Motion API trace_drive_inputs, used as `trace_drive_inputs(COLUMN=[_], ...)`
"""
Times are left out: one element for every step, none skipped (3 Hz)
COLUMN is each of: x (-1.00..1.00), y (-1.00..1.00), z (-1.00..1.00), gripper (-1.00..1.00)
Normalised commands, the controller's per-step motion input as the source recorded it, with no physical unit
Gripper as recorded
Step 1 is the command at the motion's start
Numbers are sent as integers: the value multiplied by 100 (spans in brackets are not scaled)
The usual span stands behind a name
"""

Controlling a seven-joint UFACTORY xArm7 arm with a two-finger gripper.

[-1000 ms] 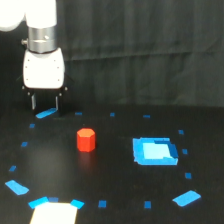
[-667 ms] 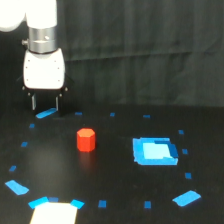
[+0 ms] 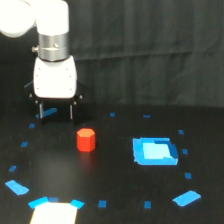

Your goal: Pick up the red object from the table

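Observation:
The red block's faceted sides are the part my gripper should grab next, to pick the block up from the table.
The red object (image 3: 86,139) is a small red-orange faceted block standing on the black table (image 3: 115,200), left of centre. My white gripper (image 3: 56,112) hangs from the arm at the upper left, with two dark fingers (image 3: 40,110) pointing down and set wide apart. It is open and holds nothing. It is behind the red object and toward the exterior view's left of it, clearly apart from it.
A large blue square patch (image 3: 155,151) lies to the exterior view's right of the red object. Small blue tape marks (image 3: 186,198) ring the table. A white sheet (image 3: 54,214) with blue corners lies at the front left edge. A dark curtain forms the background.
The gripper has moved to the exterior view's right and slightly lower, closer to the red object. The red object has not moved.

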Motion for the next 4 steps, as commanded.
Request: trace_drive_inputs(x=[100,100,38,87], y=[-100,-74,-91,-7], z=[-52,-53,-2,-97], gripper=[67,93,83,-100])
